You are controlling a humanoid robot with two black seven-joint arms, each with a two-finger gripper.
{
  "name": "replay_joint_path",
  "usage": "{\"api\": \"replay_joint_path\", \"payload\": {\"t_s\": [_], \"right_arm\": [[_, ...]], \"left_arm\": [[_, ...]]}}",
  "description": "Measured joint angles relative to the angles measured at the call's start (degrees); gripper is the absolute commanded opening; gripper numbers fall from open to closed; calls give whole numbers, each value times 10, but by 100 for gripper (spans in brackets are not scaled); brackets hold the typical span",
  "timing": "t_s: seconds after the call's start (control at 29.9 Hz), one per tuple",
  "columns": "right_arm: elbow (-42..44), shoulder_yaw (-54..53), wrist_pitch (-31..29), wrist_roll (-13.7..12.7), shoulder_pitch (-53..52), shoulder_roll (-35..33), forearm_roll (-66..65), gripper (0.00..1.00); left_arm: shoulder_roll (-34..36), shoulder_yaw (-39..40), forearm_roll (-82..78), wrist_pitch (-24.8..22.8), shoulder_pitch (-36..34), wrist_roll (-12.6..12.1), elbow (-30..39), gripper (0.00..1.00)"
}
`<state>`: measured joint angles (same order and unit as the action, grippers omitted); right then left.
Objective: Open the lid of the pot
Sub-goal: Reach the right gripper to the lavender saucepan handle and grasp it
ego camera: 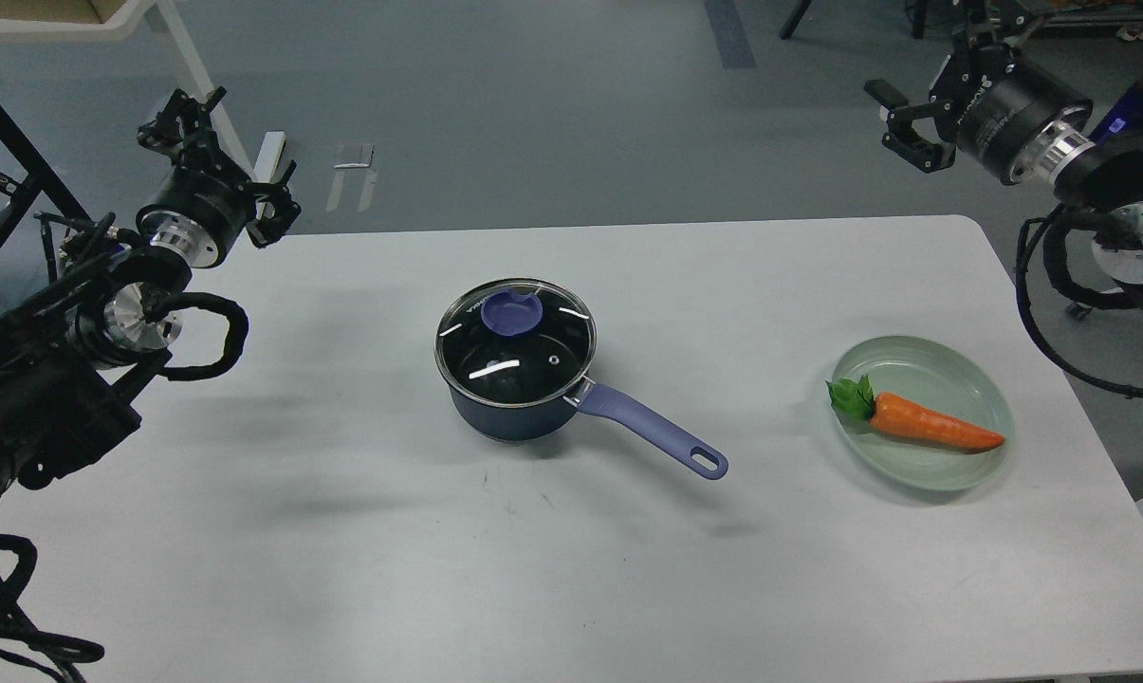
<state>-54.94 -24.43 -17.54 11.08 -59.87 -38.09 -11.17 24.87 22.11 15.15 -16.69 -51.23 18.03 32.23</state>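
Note:
The saucepan needs to stay steady while the saucepan's glass lid (517,343) comes off, so next my right gripper should grab the saucepan by its purple handle (649,430).
A dark blue saucepan (509,417) stands in the middle of the white table. Its glass lid (533,356) is seated on the rim, with a purple knob (512,313) on its far side. The purple handle (649,430) points to the front right. My left gripper (234,156) is open and empty, raised over the table's far left edge, well left of the pot. My right gripper (931,71) is open and empty, high beyond the table's far right corner, with one finger partly cut off by the top of the view.
A pale green plate (912,359) at the right holds an orange carrot (931,427) with green leaves. The white table (343,531) ends at a rounded far right corner. Grey floor, a white stand and a black frame lie beyond the far edge.

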Motion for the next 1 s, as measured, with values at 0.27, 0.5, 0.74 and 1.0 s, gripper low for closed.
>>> {"api": "replay_joint_path", "payload": {"t_s": [0.27,0.5,0.74,1.0], "right_arm": [[-110,162,17,1,-108,-23,-210,100],[-202,356,32,0,-262,-7,-325,100],[-284,484,31,0,-345,30,-448,98],[-297,585,40,0,-359,111,-540,93]], "left_arm": [[30,-23,-100,2,7,7,80,99],[45,-24,-200,3,3,8,86,99],[51,-22,-204,4,0,13,85,99],[44,-25,-197,6,0,17,86,99]]}}
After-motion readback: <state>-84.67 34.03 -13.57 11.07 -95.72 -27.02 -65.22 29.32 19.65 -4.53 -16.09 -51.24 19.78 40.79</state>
